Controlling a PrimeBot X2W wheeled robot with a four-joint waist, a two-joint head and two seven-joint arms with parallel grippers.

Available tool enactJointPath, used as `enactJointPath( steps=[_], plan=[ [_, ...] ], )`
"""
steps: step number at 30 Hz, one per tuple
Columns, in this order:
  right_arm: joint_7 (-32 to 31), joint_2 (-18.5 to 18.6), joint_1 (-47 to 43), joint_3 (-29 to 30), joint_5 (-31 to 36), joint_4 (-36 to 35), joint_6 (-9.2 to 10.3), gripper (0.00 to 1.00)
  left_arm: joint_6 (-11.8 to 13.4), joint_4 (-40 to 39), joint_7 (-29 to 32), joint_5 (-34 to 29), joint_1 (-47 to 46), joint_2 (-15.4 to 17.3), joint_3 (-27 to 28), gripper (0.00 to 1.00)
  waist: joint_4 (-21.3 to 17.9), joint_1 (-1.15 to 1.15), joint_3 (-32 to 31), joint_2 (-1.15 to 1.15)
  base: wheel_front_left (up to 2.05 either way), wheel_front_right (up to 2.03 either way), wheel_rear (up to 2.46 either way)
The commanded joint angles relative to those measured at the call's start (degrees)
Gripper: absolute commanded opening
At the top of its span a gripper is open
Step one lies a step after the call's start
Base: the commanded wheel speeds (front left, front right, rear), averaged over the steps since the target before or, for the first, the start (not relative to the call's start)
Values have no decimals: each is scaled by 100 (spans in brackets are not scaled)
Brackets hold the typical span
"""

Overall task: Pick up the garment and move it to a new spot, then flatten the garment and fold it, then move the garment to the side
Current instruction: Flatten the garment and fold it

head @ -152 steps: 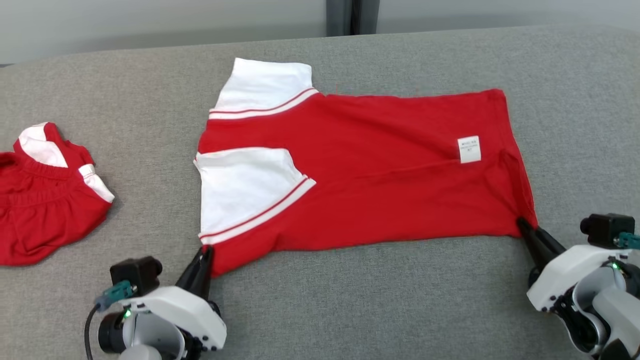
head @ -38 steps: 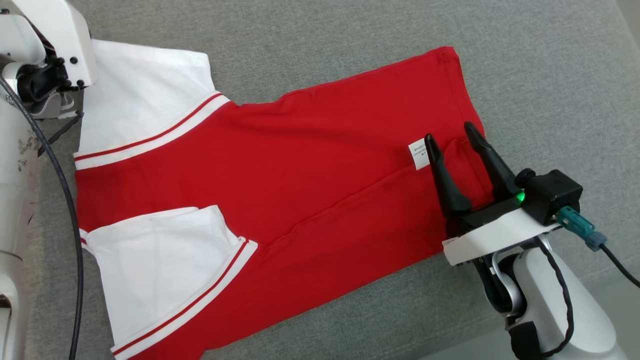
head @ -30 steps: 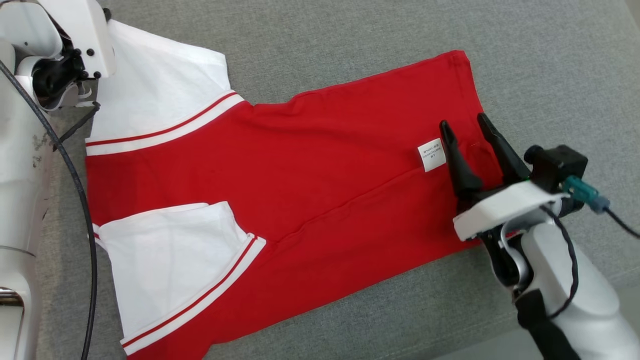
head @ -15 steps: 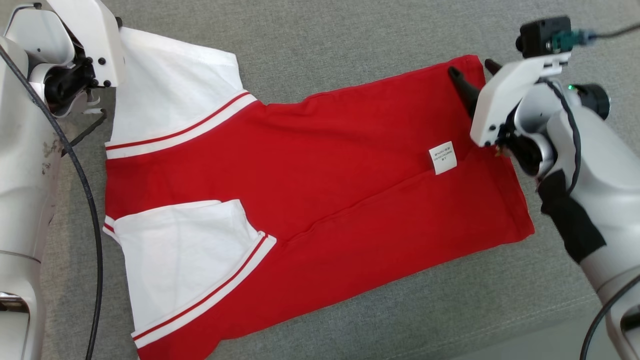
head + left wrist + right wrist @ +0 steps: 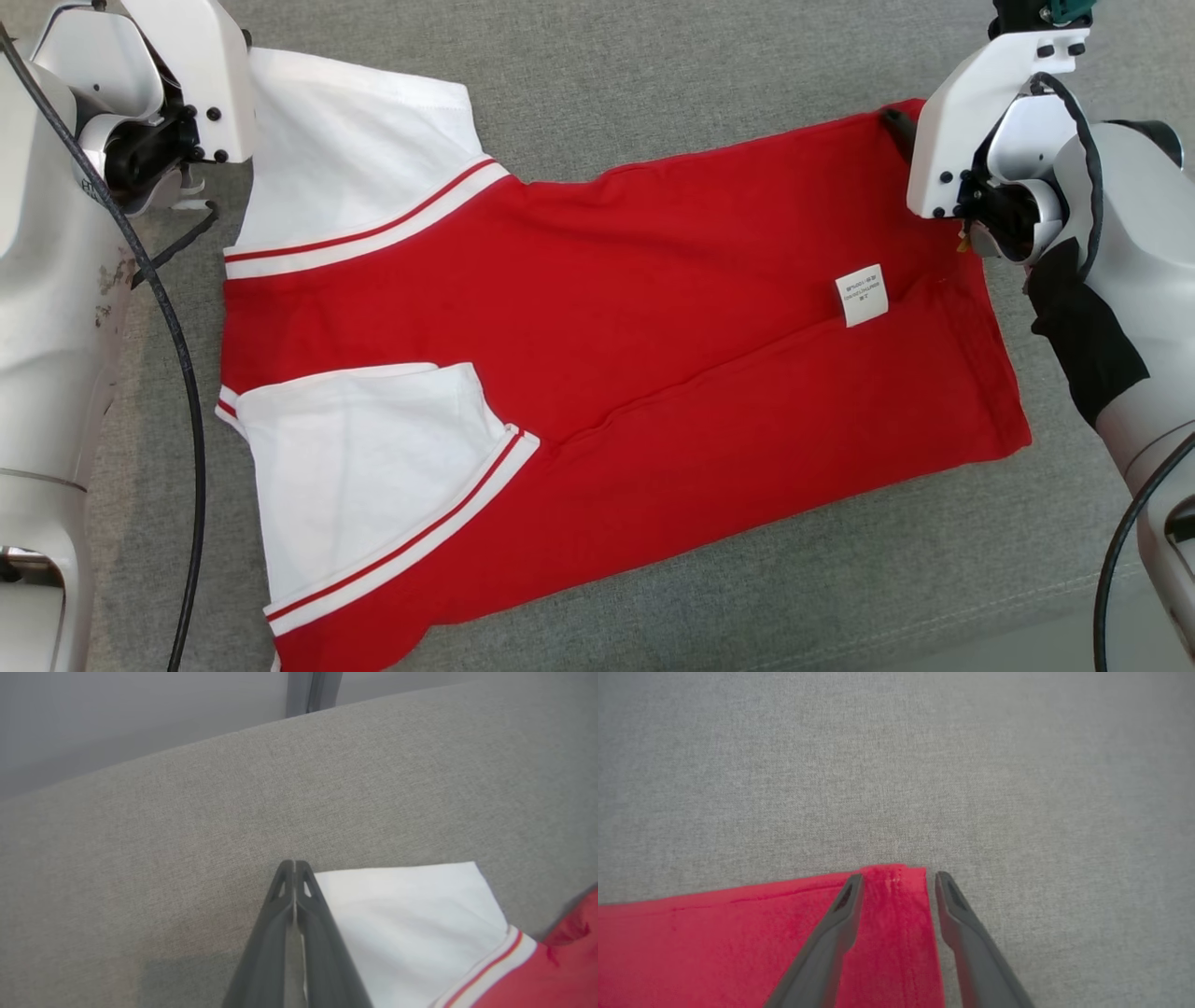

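Observation:
My right gripper takes hold of the shirt by its red hem corner (image 5: pixel 915 108) (image 5: pixel 908 878) next, to fold the shirt's far side back toward my base.
The garment (image 5: pixel 672 308) is a red shirt with white sleeves, lying flat on the grey cushion (image 5: pixel 653 75). A white label (image 5: pixel 861 295) sits near its right hem. In the left wrist view my left gripper (image 5: pixel 294 864) is shut at the outer corner of the far white sleeve (image 5: pixel 406 914), with a sliver of white cloth between its fingers. My left wrist housing (image 5: pixel 187 84) covers that corner in the head view. My right gripper (image 5: pixel 896 877) is open, its fingers straddling the garment's far right hem corner (image 5: pixel 896 891). One dark fingertip (image 5: pixel 894 119) shows there.
The cushion's front edge (image 5: pixel 1027 635) runs along the lower right. Behind the cushion is a grey wall with a dark post (image 5: pixel 313 690). A black cable (image 5: pixel 177 373) hangs by my left arm. Bare cushion lies beyond and to the right of the garment.
My right gripper has moved from beside the label up to the far hem corner, and its jaws have narrowed somewhat. The left gripper stays shut at the sleeve. The head camera has shifted.

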State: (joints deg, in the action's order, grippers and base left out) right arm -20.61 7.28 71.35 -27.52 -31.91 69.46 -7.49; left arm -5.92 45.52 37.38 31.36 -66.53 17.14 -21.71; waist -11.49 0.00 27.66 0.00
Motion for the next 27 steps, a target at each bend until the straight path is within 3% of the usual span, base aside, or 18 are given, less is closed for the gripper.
enactJointPath(
  steps=[1,3,7,15,21,27],
  plan=[
    [-38,-9,55,17,-37,52,-2,45,30,-22,24,37,7,9,-12,0,14,0,7,0,0,0,0],
    [-108,-45,62,13,-79,109,-2,0,34,-46,34,43,4,4,-23,0,28,0,14,0,0,0,0],
    [120,-24,105,-66,-55,61,-2,0,23,-140,-81,6,-19,42,-44,0,41,0,14,0,0,0,0],
    [1304,114,112,-74,-45,17,-2,0,75,-377,-1161,-160,-209,132,28,0,113,0,-15,0,0,0,0],
    [1622,190,-242,-142,-341,-219,-2,0,27,-402,-1501,-33,20,47,72,0,239,0,-143,0,0,0,0],
    [1669,585,-944,-440,-888,-856,-2,0,-47,-1020,-1573,290,823,141,128,0,412,0,-413,0,0,0,0]
  ],
)
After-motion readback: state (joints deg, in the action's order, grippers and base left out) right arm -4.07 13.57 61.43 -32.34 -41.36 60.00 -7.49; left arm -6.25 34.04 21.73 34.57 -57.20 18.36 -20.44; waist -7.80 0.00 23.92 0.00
